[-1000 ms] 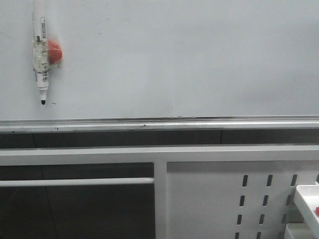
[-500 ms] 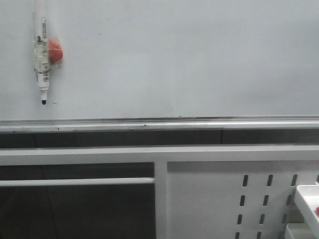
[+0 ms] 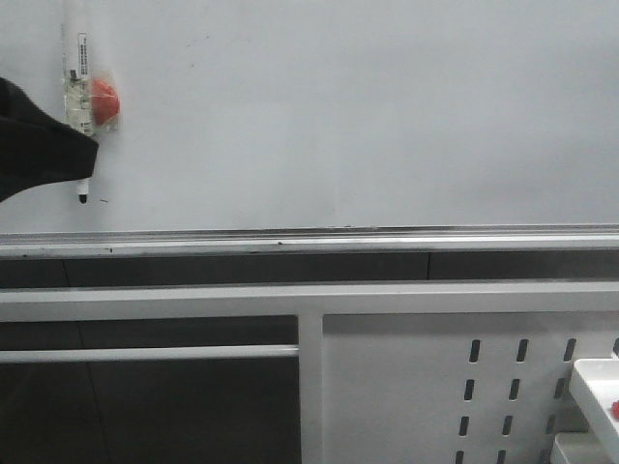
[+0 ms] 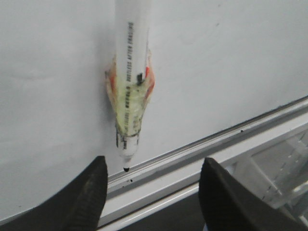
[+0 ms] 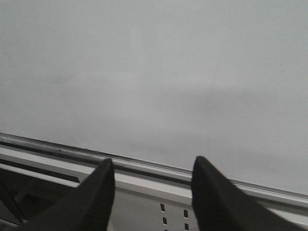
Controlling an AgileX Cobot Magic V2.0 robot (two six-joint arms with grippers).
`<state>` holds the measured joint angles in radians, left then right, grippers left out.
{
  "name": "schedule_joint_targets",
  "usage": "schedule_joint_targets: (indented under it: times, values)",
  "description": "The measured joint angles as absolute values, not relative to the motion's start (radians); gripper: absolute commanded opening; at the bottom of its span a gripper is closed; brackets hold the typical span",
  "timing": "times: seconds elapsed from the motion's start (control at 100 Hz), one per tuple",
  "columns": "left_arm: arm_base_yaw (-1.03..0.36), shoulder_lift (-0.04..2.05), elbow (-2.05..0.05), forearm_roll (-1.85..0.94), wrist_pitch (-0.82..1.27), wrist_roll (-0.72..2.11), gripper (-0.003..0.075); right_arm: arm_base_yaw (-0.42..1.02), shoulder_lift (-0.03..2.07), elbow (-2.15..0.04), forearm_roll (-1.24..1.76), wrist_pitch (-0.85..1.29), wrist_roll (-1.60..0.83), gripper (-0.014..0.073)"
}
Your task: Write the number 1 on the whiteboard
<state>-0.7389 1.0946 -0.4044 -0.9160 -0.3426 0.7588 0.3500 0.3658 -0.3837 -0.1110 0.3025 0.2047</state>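
My left gripper's fingers are below the marker's black tip [image 4: 126, 169] in the left wrist view, so a move toward the marker's taped body [image 4: 130, 106] comes first, before closing.
The whiteboard [image 3: 368, 116] fills the upper front view, with a silver rail [image 3: 309, 237] along its bottom edge. No number 1 shows on it in any view. A white marker [image 3: 80, 68] hangs upright at the board's far left, tip [image 3: 84, 197] down, wrapped in yellowish tape beside a red magnet [image 3: 105, 99]. My left gripper [image 4: 155, 166] is open just below the marker [image 4: 131, 72], holding nothing. In the front view its dark finger [image 3: 48, 145] covers the lower barrel. My right gripper [image 5: 153, 161] is open and empty, facing bare board [image 5: 159, 77].
A tiny dark speck [image 3: 104, 200] sits right of the marker tip. Below the rail runs a white frame with a perforated metal panel [image 3: 426, 387] at the lower right. A white tray's corner [image 3: 595, 382] pokes in at the right edge.
My left gripper has come into the front view from the left edge and now overlaps the marker's lower barrel. The marker and board have not moved.
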Motion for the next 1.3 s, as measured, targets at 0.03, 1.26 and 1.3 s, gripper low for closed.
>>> schedule_joint_targets:
  times: [0.03, 1.26, 1.3]
  values:
    - [-0.742, 1.108, -0.409, -0.918, -0.367, 0.736, 0.0393, 0.350, 0.366, -0.384, -0.111, 0.305, 0.205, 0.0329]
    - [-0.753, 1.315, -0.507, -0.803, -0.508, 0.545, -0.0020, 0.350, 0.366, -0.390, -0.096, 0.337, 0.205, 0.0328]
    - [-0.760, 1.307, -0.514, -0.767, -0.471, 0.545, -0.0020, 0.350, 0.366, -0.400, -0.073, 0.357, 0.205, 0.0328]
